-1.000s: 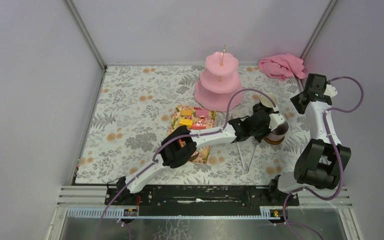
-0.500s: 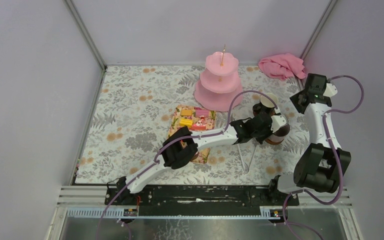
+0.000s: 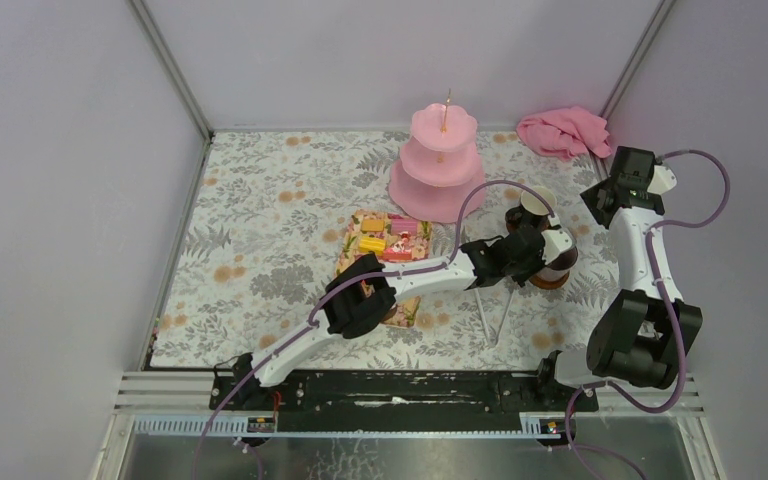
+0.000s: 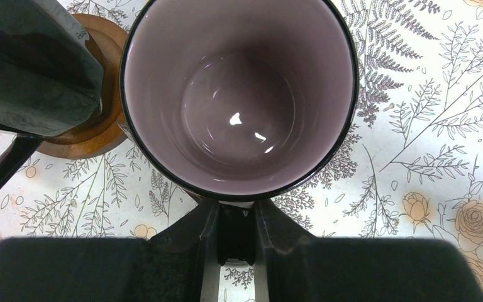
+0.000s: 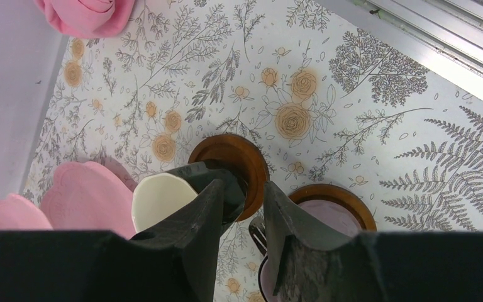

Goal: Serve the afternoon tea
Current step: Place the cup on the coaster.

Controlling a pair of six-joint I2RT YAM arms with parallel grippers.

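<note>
The wooden coaster's rim shows around the pink mug's base, so the upright mug would land on the coaster, and the left gripper should release the mug.
My left gripper (image 4: 236, 212) is shut on the handle of the pink mug (image 4: 239, 94), which has a purple inside. In the top view this left gripper (image 3: 538, 252) holds the pink mug (image 3: 560, 260) upright over a wooden coaster (image 3: 550, 282); I cannot tell whether it touches. Just behind it the grey mug (image 3: 533, 200), cream inside, stands on its own coaster (image 5: 229, 163). My right gripper (image 5: 255, 189) hangs high above both mugs, open and with nothing in it. Small toy cakes (image 3: 385, 240) lie on the floral tray. The pink three-tier stand (image 3: 440, 165) is at the back.
The floral tray (image 3: 348, 242) sits mid-table, partly under my left arm. Thin metal utensils (image 3: 492, 312) lie in front of the mugs. A pink cloth (image 3: 563, 130) is bunched in the back right corner. Walls close in on the table's left, back and right.
The left gripper and the pink mug have shifted only slightly by the coaster. The right arm's elbow has sunk a little while its gripper stays above the mugs.
</note>
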